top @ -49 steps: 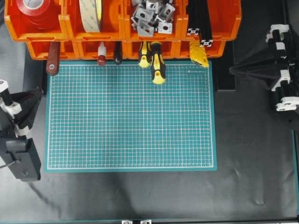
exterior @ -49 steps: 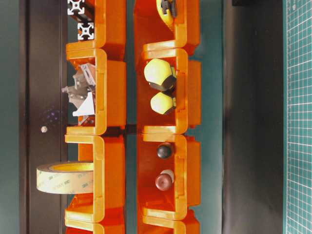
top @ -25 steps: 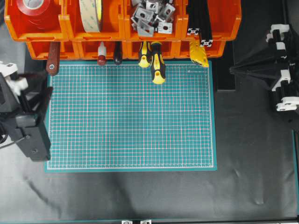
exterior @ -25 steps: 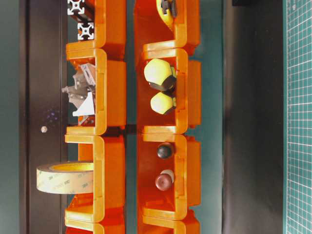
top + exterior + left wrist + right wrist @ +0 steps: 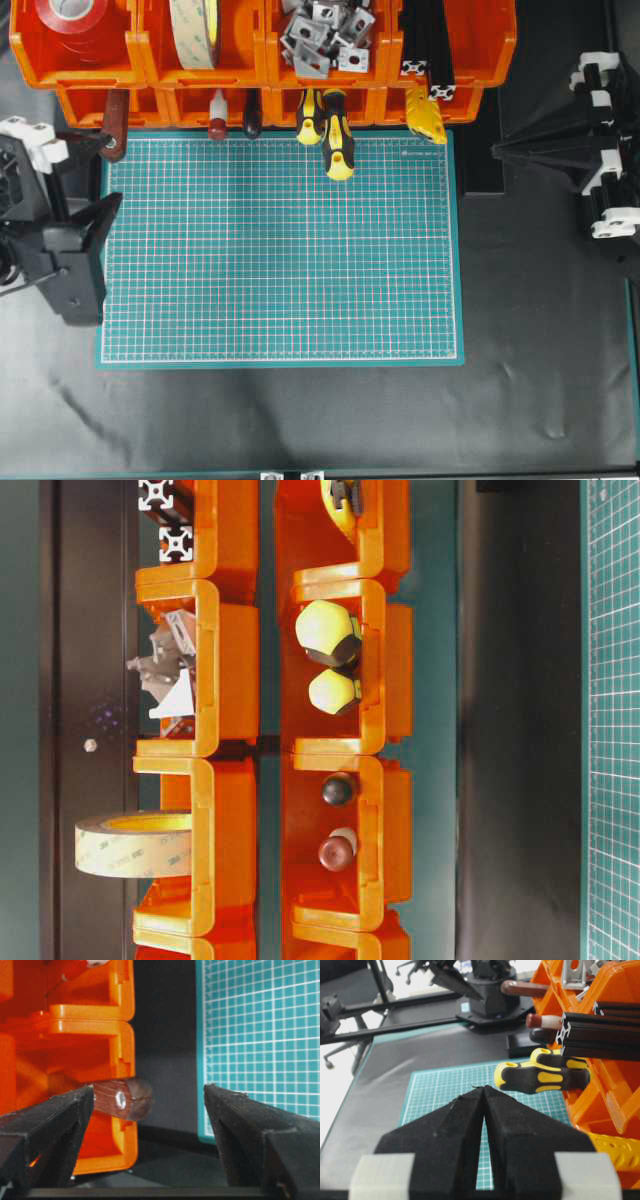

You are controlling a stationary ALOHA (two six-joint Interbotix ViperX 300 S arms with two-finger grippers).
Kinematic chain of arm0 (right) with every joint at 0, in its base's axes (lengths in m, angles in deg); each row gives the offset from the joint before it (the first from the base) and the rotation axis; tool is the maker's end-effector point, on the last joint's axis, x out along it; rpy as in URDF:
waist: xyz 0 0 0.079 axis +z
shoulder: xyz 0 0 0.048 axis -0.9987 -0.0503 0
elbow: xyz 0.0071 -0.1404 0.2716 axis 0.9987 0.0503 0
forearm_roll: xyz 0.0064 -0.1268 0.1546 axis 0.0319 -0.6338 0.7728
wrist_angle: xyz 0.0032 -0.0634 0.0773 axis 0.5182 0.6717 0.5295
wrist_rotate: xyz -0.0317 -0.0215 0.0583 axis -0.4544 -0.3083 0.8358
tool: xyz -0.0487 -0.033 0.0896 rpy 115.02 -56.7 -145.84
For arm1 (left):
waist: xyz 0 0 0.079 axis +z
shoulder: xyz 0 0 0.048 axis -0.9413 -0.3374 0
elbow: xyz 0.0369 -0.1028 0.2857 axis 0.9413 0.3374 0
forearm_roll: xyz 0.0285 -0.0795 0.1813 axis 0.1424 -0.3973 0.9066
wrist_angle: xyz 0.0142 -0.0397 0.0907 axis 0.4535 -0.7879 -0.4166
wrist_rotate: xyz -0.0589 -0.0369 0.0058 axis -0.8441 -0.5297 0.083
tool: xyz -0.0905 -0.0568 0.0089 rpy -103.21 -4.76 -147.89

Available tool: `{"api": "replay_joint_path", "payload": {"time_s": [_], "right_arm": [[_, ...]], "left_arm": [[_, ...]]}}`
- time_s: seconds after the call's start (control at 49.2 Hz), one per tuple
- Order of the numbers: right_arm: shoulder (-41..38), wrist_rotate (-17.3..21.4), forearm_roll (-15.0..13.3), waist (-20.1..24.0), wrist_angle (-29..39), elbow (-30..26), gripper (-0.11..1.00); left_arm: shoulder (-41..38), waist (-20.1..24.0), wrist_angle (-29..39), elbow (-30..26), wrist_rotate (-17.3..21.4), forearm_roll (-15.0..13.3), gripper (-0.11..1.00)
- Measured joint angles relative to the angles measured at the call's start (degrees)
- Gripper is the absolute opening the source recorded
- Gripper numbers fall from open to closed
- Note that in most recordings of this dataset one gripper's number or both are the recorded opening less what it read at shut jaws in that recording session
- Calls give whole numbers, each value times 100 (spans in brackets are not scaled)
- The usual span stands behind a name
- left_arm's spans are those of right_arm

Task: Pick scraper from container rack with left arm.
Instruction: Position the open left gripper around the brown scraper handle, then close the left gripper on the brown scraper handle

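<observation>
My left gripper's fingers are short of the wooden handle and should move about 3 cm across toward it and about 2 cm up before closing on it.
The scraper's reddish-brown wooden handle sticks out of the lower left bin of the orange container rack; its blade is hidden inside. In the left wrist view the handle's end with its small hole shows just beside one black finger, in front of the rack. My left gripper is open wide and holds nothing. At the far right my right gripper is shut and empty, well away from the scraper.
Yellow-and-black screwdrivers, a red-knobbed tool, a black-knobbed tool and a yellow knife also stick out of the lower bins. Tape rolls and metal brackets fill upper bins. A green cutting mat lies below the rack.
My left gripper has opened from shut to wide and moved up toward the rack's lower left bin, ending beside the scraper handle's end. The right arm has not moved.
</observation>
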State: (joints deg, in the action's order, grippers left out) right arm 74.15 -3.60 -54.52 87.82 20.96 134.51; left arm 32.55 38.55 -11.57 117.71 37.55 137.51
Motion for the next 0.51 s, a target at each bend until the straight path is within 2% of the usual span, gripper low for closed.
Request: {"api": "replay_joint_path", "payload": {"time_s": [0.244,0.366,0.508], "right_arm": [[0,-9,0,0,0,0,-1],[0,-9,0,0,0,0,-1],[0,-9,9,0,0,0,-1]], "left_arm": [[-9,545,-299,62,369,0,86],[-9,747,-378,141,404,0,86],[-9,782,-457,193,404,0,82]]}}
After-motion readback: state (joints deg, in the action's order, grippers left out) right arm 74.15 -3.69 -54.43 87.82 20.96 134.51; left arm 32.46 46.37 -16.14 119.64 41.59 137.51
